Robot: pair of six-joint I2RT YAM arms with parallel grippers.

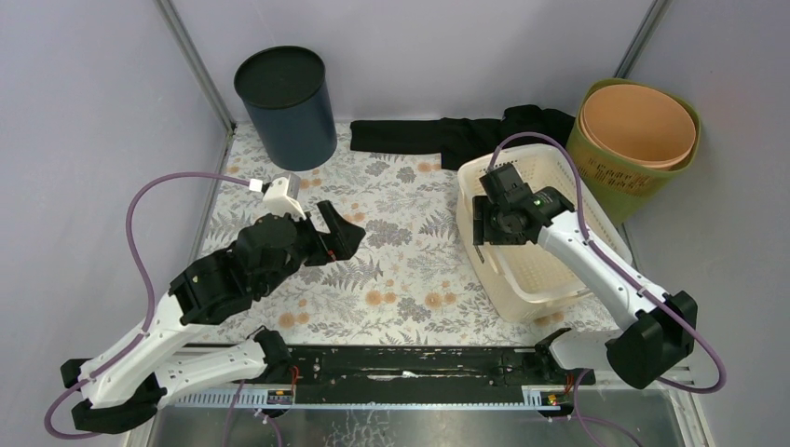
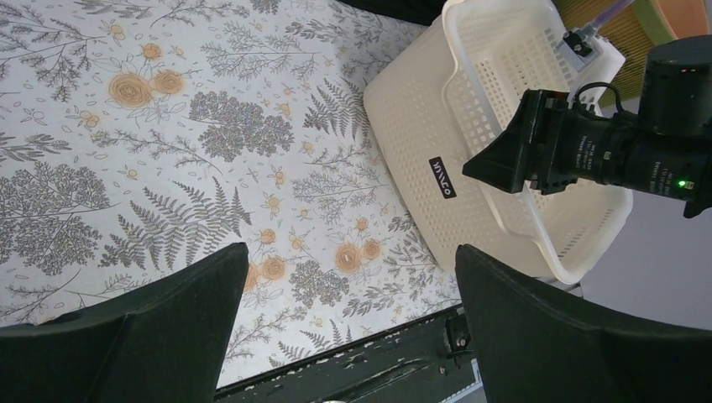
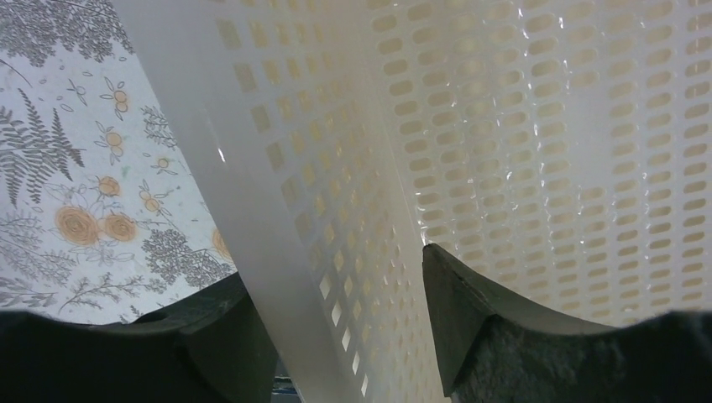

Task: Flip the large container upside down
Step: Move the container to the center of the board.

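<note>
My right gripper needs to grab the perforated basket (image 1: 545, 270) next by the rim of its side that faces the middle of the table, to turn the basket upside down.
The large container is a cream perforated basket (image 1: 545, 270) standing open side up at the right of the floral table (image 1: 391, 251). My right gripper (image 1: 484, 223) straddles its left wall from above. In the right wrist view the wall (image 3: 277, 168) runs between the jaws of the right gripper (image 3: 336, 269): the outer finger lies close against the rim, and the inner finger (image 3: 470, 311) stands off the mesh with a gap. My left gripper (image 1: 340, 228) hovers wide open over the table's middle, holding nothing. In the left wrist view the basket (image 2: 420, 126) lies beyond the left gripper (image 2: 348, 260).
A dark blue round bin (image 1: 287, 102) stands at the back left. A black cloth (image 1: 456, 135) lies along the back edge. A green bin holding an orange one (image 1: 633, 140) leans at the back right, close to the basket. A black rail (image 1: 401, 368) runs along the near edge.
</note>
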